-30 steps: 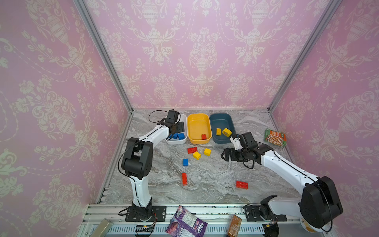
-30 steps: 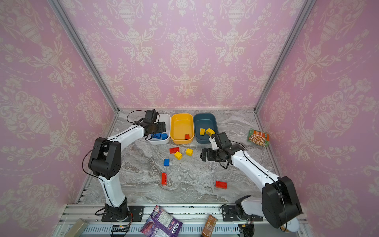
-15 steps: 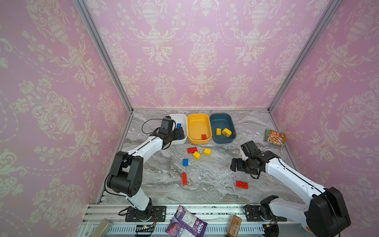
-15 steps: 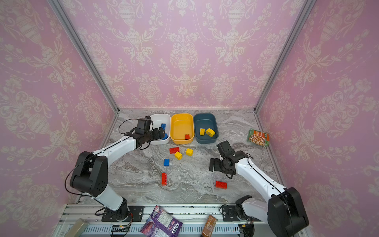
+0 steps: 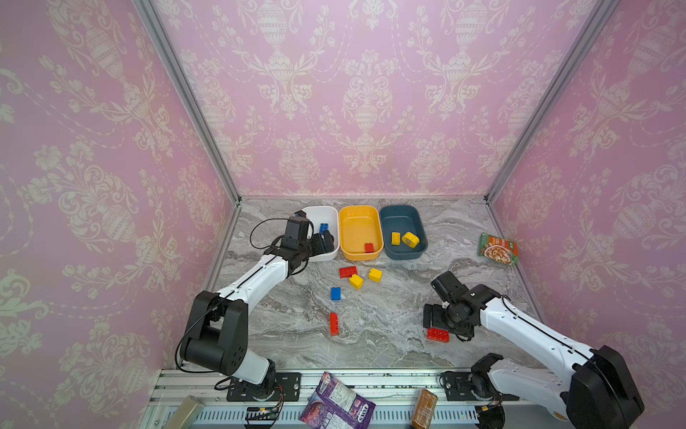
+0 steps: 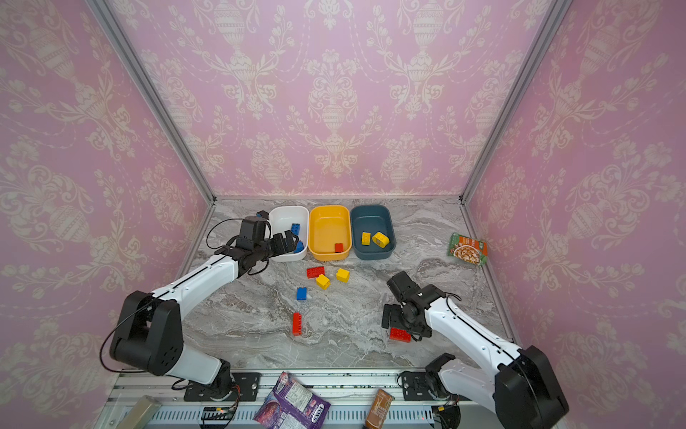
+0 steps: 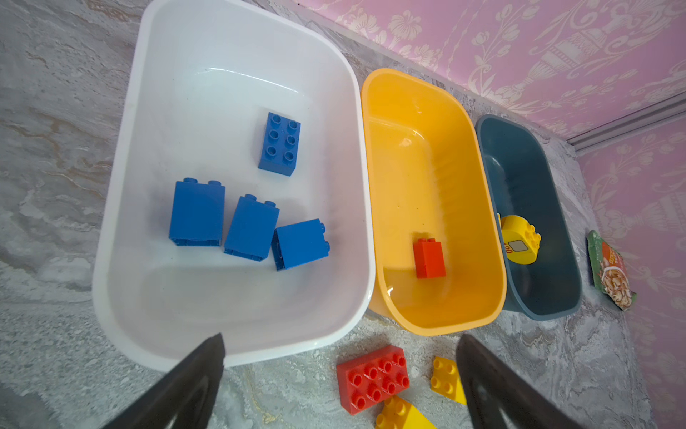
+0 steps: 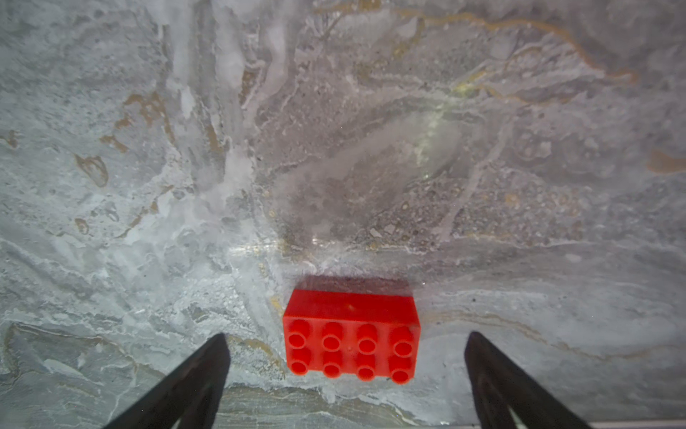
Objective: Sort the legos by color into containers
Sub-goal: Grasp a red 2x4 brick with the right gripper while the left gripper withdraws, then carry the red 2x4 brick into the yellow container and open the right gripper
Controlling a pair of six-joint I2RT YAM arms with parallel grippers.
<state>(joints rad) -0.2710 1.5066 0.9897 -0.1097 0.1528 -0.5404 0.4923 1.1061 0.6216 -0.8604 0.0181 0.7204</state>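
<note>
My right gripper should move down to the red eight-stud lego [image 8: 351, 336] before it closes on it. My fingers are above it in the right wrist view.
My left gripper [image 7: 339, 338] hangs open and empty over the front rim of the white container [image 7: 222, 93], which holds several blue legos [image 7: 196, 213]. The yellow container [image 7: 415, 148] holds one red lego [image 7: 429, 258]. Yellow legos [image 5: 410, 239] lie in the teal container [image 5: 402, 223]. My right gripper [image 8: 345, 336] is open low over the table, a red eight-stud lego [image 8: 350, 334] lying loose between its fingers. On the table in both top views lie a red lego [image 5: 348, 272], two yellow legos [image 5: 356, 281], a blue lego [image 5: 335, 293] and a long red lego [image 5: 334, 324].
A green snack packet [image 5: 498, 249] lies at the right near the wall. Pink walls close the table on three sides. A purple packet [image 5: 336, 403] and a brown one [image 5: 423, 406] lie on the front rail, off the marble.
My left gripper has drawn back from over the white container to its front rim and opened wider. My right arm has swung from the table's middle toward the front, down over the red lego.
</note>
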